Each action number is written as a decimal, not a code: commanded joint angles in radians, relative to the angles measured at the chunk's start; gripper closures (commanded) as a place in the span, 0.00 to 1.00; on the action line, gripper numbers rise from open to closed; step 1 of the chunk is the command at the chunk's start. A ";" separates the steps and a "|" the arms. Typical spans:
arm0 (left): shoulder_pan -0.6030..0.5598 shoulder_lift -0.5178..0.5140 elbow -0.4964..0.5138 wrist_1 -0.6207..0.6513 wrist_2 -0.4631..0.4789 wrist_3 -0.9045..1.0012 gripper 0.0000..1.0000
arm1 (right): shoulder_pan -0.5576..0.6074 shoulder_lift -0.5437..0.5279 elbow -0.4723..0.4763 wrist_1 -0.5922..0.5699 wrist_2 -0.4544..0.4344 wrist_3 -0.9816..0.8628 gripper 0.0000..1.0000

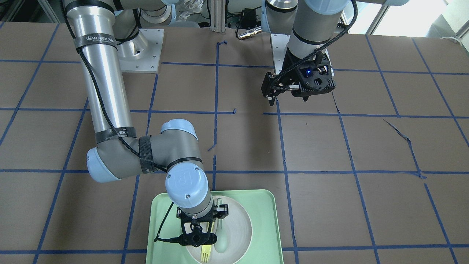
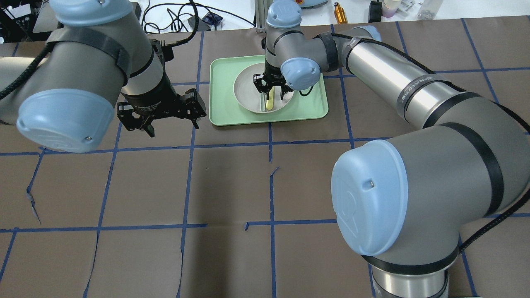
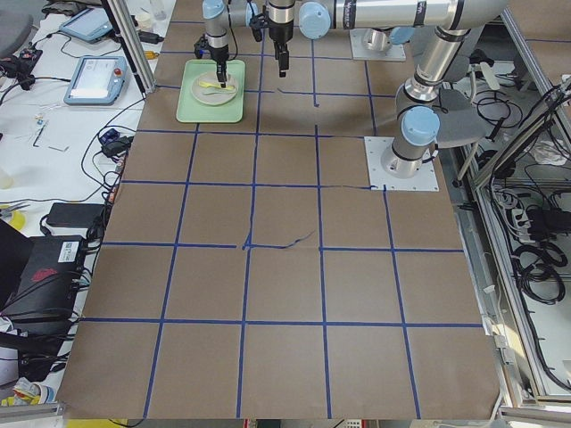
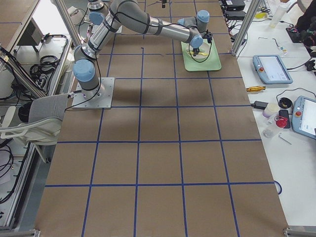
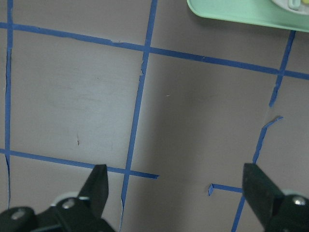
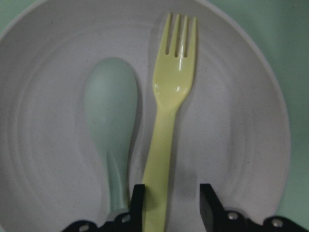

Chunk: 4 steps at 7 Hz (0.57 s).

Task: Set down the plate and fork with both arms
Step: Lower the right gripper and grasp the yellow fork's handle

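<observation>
The pale-yellow fork has to go out of the plate and onto the tray (image 6: 285,43), so I next need to grab it by its handle (image 6: 159,169) with my right gripper.
The off-white plate (image 1: 238,223) sits in the mint-green tray (image 1: 263,220) on the far side of the table. The pale-yellow fork (image 6: 166,125) lies flat in the plate (image 6: 231,121), beside a grey-green spoon (image 6: 111,116). My right gripper (image 6: 171,203) hangs low over the plate (image 2: 246,89), open, with one jaw on either side of the fork's handle. It also shows in the overhead view (image 2: 271,89). The fork's tines (image 1: 206,253) stick out past it. My left gripper (image 5: 176,193) is open wide and empty, above bare table left of the tray (image 2: 310,103).
Brown table paper with a blue tape grid (image 2: 269,182) covers the table. The tray's corner (image 5: 231,12) shows at the top of the left wrist view. Benches with tablets and cables (image 3: 94,76) stand beyond the table's far edge.
</observation>
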 commanded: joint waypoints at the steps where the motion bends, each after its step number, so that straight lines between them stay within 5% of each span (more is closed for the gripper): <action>1: 0.000 0.001 -0.001 0.000 0.000 -0.001 0.00 | 0.002 0.003 0.004 -0.013 0.000 0.002 0.51; 4: 0.000 0.001 -0.003 0.000 0.000 -0.001 0.00 | 0.013 0.006 0.004 -0.022 0.001 0.014 0.51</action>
